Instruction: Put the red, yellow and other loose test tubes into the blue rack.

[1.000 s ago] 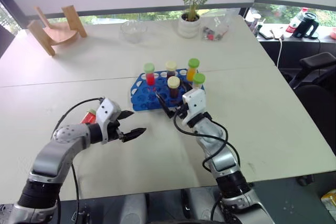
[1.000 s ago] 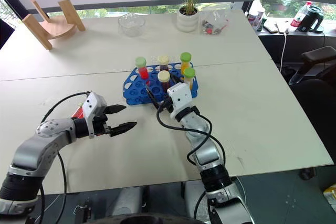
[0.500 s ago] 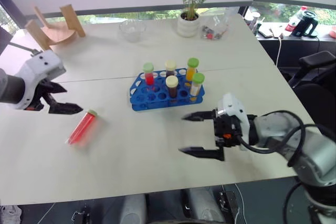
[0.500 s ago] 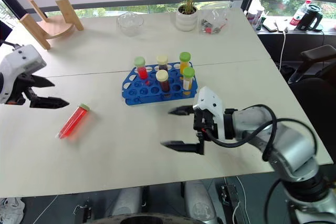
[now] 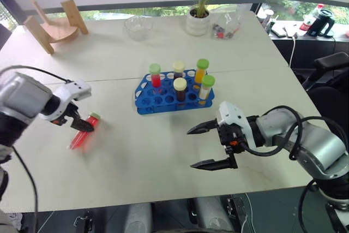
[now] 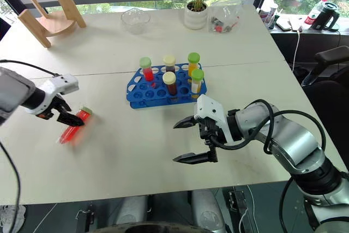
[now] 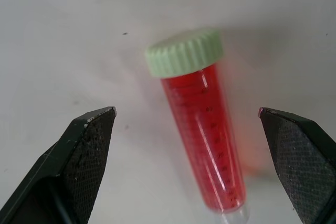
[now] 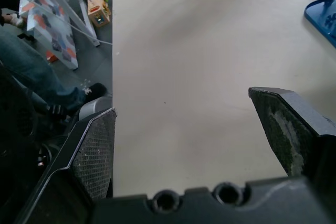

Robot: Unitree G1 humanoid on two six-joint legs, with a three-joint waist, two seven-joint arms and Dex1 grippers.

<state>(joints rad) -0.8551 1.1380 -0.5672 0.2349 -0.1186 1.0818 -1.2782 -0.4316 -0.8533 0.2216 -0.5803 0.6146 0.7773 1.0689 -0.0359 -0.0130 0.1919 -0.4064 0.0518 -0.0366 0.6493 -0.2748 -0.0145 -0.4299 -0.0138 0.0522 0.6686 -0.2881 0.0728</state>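
Observation:
The left gripper is ready to close on the red tube (image 7: 207,129): its fingers are beside both sides of the tube, below its pale green cap (image 7: 185,53), in the left wrist view.
A red test tube (image 5: 82,136) with a pale green cap lies on the table, left of the blue rack (image 5: 146,100). Several capped tubes stand in the rack, among them a red one (image 5: 156,78) and an orange-yellow one (image 5: 200,72). My left gripper (image 7: 186,110) points down over the lying red tube (image 7: 202,129), open, one finger on each side and nothing gripped. My right gripper (image 5: 191,148) hovers open and empty in front of the rack, pointing left.
At the far side of the table stand a potted plant (image 5: 198,21), a glass bowl (image 5: 137,27), a clear bag (image 5: 226,25) and a wooden stand (image 5: 54,25). A person's leg (image 8: 31,77) is on the floor beyond the table's front edge.
The left gripper swung out to the left, then came back over the red tube and tipped downward. The right gripper drew back from the rack and turned to point left.

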